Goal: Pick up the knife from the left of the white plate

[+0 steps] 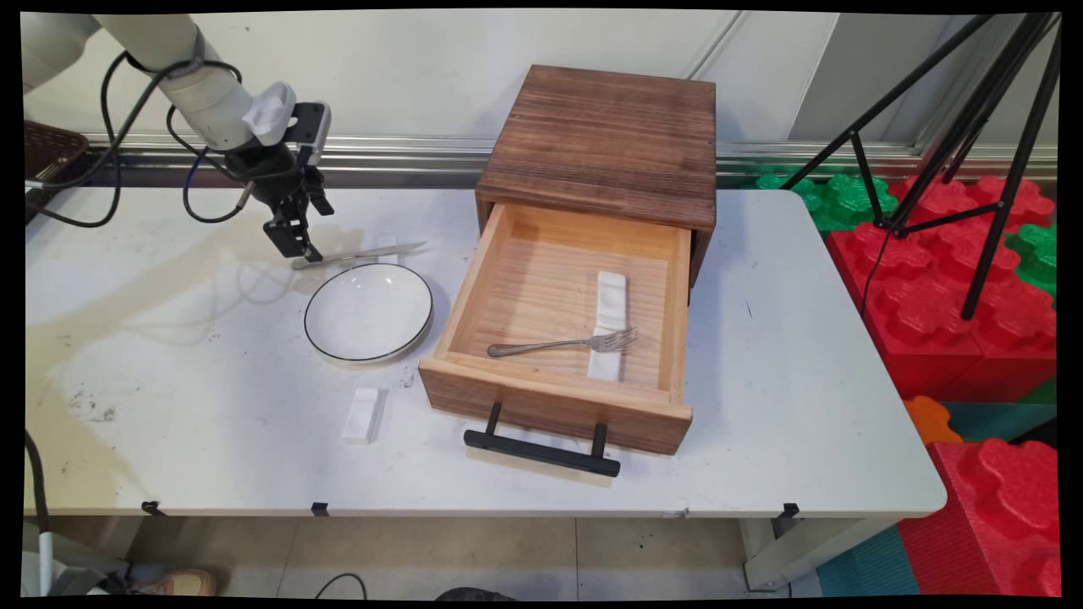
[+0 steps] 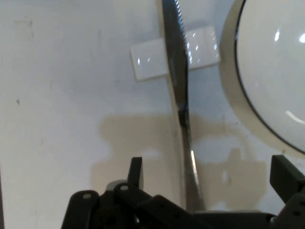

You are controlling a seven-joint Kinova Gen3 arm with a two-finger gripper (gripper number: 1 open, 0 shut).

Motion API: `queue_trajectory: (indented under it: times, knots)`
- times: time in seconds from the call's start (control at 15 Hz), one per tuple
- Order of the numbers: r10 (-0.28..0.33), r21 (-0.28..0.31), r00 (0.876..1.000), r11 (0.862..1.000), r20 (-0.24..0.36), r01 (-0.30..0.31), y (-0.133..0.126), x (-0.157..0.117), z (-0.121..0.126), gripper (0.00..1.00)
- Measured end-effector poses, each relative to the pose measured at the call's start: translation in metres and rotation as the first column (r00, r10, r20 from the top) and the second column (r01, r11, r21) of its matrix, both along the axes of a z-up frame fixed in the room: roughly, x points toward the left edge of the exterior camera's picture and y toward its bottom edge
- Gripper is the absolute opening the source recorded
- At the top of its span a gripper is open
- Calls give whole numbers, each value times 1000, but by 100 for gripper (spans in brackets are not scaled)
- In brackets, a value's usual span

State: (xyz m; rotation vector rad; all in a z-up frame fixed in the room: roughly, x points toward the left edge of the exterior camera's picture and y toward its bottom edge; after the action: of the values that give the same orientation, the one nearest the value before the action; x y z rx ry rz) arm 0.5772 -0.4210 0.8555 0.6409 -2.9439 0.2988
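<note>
The steel table knife needs to move into the drawer, so the gripper should grab it by its handle point(image 1: 305, 263) next.
My black gripper point(image 1: 298, 245) hangs open just over the handle end of a metal knife point(image 1: 360, 254) at the table's back left. The knife's blade lies across a small white rest point(image 1: 387, 249), right behind a white plate with a dark rim point(image 1: 368, 313). In the hand view the knife point(image 2: 178, 86) runs up between my two spread fingers point(image 2: 136, 169), its handle in the gap of the gripper point(image 2: 209, 174), not gripped. There the white rest point(image 2: 147, 64) lies under the blade and the plate point(image 2: 271, 86) is on the right.
A wooden box point(image 1: 601, 135) stands mid-table with its drawer point(image 1: 550, 406) pulled out; inside lie a fork point(image 1: 563, 344) and two white rests end to end point(image 1: 609, 326). Another white rest point(image 1: 364, 414) lies near the front edge. A black tripod point(image 1: 973, 127) and red foam blocks point(image 1: 931, 288) stand to the right.
</note>
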Motion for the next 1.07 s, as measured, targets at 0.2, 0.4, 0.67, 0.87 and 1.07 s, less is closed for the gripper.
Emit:
queue_trajectory:
  times: [0.2, 0.4, 0.67, 0.87, 1.07]
  knots:
    - [2, 14, 1000, 1000, 7, -2, -8, 7, -10, 100]
    - [4, 27, 1000, 1000, 10, -4, -15, 13, -21, 100]
    - [9, 41, 1000, 999, 5, -9, -22, 17, -32, 100]
    - [12, 49, 1000, 999, 1, -12, -25, 19, -38, 100]
    - [17, 53, 1000, 998, -7, -16, -28, 21, -43, 100]
